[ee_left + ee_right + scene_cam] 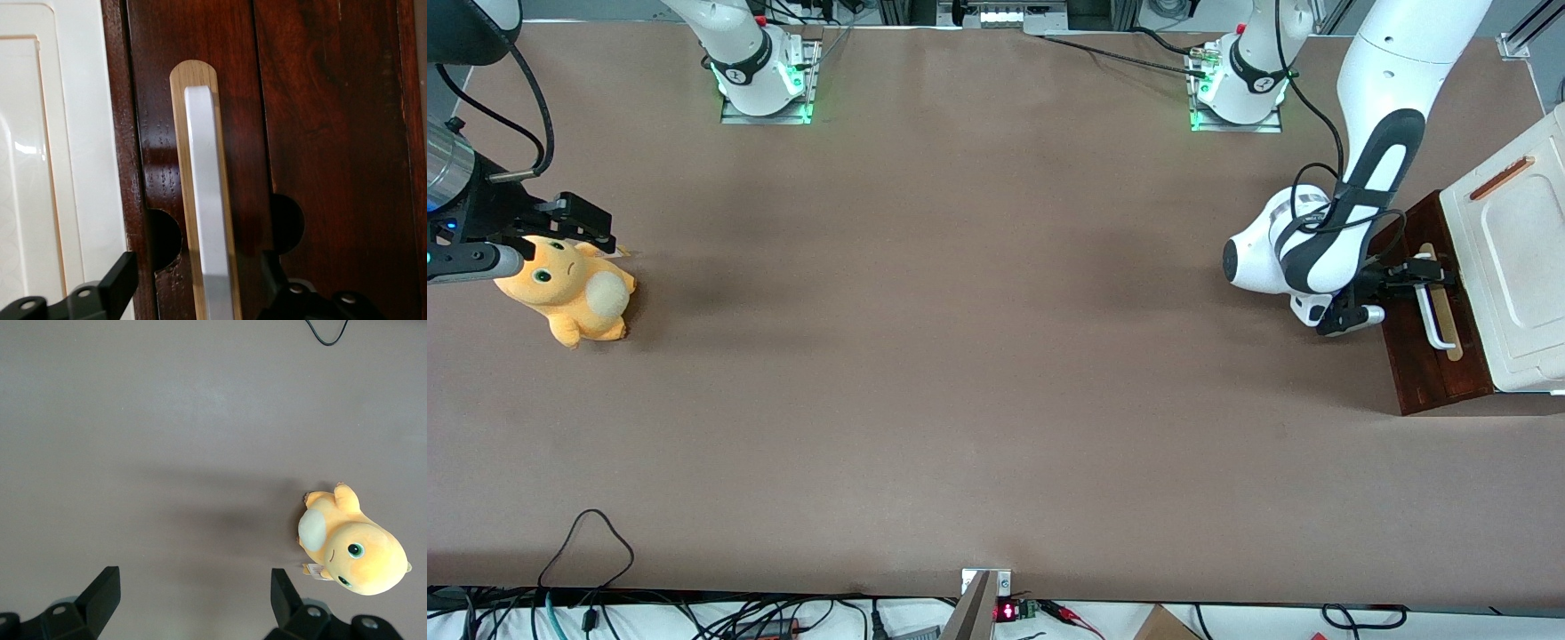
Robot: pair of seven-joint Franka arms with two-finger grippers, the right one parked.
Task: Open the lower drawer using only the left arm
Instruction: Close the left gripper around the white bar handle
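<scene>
Next, my left gripper will grab the upper drawer [1418,360] by its white bar handle [1433,316] to pull the drawer open.
The lower drawer [1418,360] shows its dark reddish-brown front [320,133] at the working arm's end of the table. A white bar handle [1433,316] [208,200] sits on a pale wood strip [179,167] on that front. The left arm [1325,240] bends down in front of the drawer. Its gripper [1416,274] [200,280] is at the handle's end farther from the front camera. It is open, with one finger [121,280] on each side of the bar. The bar runs through the gap and neither finger visibly touches it.
A cream-white panel [1516,258] [40,167] with a thin brown handle [1501,178] stands beside the drawer front. An orange plush toy [569,289] [357,553] lies at the parked arm's end of the table. Both arm bases [1236,89] stand along the table edge farthest from the front camera.
</scene>
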